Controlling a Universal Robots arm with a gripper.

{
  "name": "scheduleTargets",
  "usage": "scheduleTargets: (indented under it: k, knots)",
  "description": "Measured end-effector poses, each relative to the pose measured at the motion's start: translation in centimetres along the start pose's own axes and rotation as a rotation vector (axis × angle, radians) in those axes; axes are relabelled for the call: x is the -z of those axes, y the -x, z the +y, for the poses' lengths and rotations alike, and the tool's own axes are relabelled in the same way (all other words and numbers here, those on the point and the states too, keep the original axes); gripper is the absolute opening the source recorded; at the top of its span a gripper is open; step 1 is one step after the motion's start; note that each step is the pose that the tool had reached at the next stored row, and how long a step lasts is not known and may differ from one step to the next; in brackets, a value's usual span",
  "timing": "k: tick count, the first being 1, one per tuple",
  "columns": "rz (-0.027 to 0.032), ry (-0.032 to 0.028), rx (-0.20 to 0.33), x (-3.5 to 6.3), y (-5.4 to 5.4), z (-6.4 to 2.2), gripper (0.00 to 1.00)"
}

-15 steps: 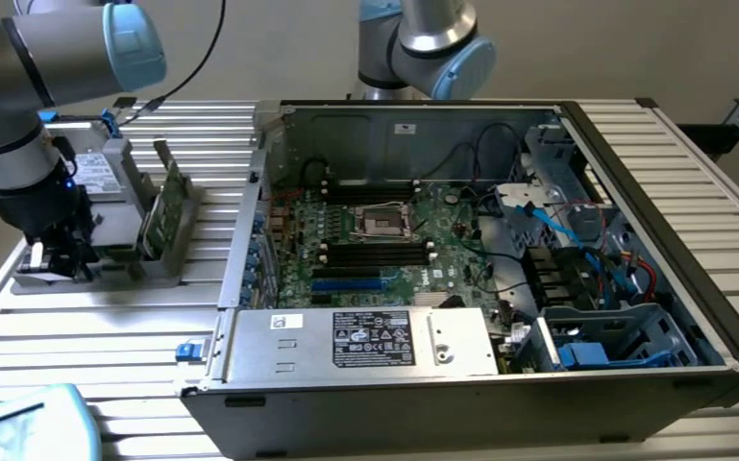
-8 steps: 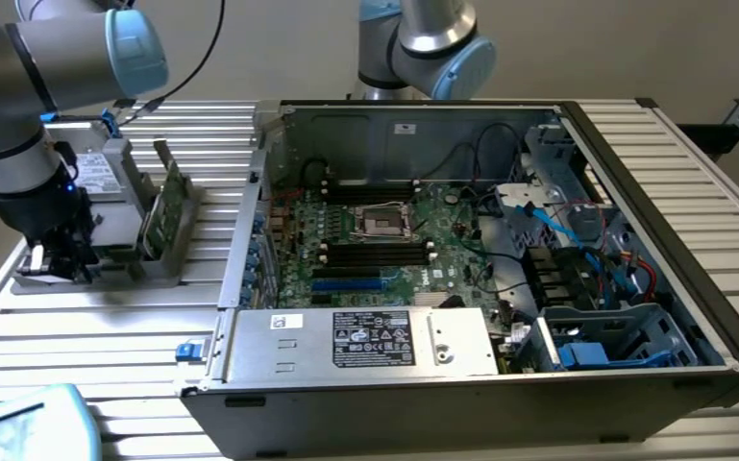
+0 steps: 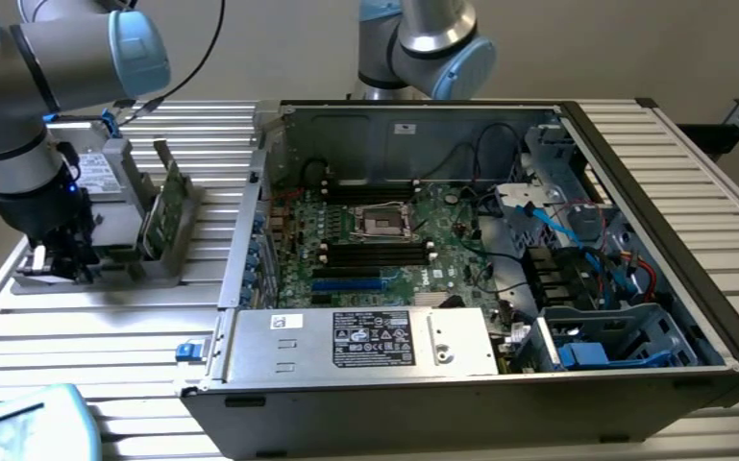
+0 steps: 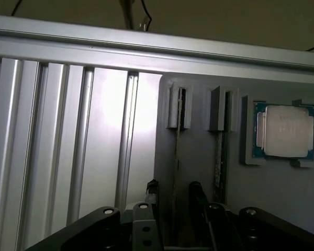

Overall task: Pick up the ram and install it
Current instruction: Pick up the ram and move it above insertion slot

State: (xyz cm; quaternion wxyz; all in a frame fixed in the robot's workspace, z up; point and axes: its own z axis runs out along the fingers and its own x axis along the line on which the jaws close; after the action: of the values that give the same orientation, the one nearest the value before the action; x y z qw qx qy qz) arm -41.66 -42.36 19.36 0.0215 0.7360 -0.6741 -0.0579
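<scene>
The gripper grabs the ram by its bare middle part [image 4: 175, 192] next, across both of the ram's flat sides. A grey holder post wraps the end of the ram [image 4: 177, 157].
Seen edge-on, the ram [image 4: 177, 157] is a thin stick standing upright in a slot of the grey holder [image 4: 282, 198]. My gripper [image 4: 174, 194] is open and straddles it, with one dark finger [image 4: 152, 191] on each side and a gap to the stick on both. In the exterior view the gripper [image 3: 59, 261] hangs low over the holder [image 3: 119, 274] at the exterior view's left, beside the open computer case [image 3: 254, 192]. The gripper body hides the ram there.
A second ram stick [image 4: 218, 157] stands in the neighbouring slot, and a tall green card stands at the holder's right side in the exterior view [image 3: 164, 206]. A square silver CPU [image 4: 285, 130] lies in a holder pocket. The motherboard's dark slots [image 3: 376, 252] lie inside the case. Another arm [image 3: 427, 43] stands behind.
</scene>
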Motion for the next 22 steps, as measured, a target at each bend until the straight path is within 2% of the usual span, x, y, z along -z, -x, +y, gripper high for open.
scheduleTargets:
  k: [13,14,15,16,17,18,19,22]
  knots:
    - [0.0011,0.0008,0.009,0.01,0.01,-0.07,0.37]
    - [0.0011,0.0009,0.009,0.01,0.01,-0.07,0.35]
    - [0.0011,0.0009,0.009,0.01,0.01,-0.07,0.28]
    - [0.0011,0.0009,0.009,0.02,0.01,-0.07,0.28]
    - [0.0011,0.0008,0.009,0.01,0.01,-0.07,0.22]
    - [0.0010,0.0009,0.009,0.01,0.01,-0.07,0.22]
    - [0.0010,0.0009,0.009,0.02,0.01,-0.06,0.16]
    - [0.0011,0.0011,0.009,0.01,0.01,-0.07,0.14]
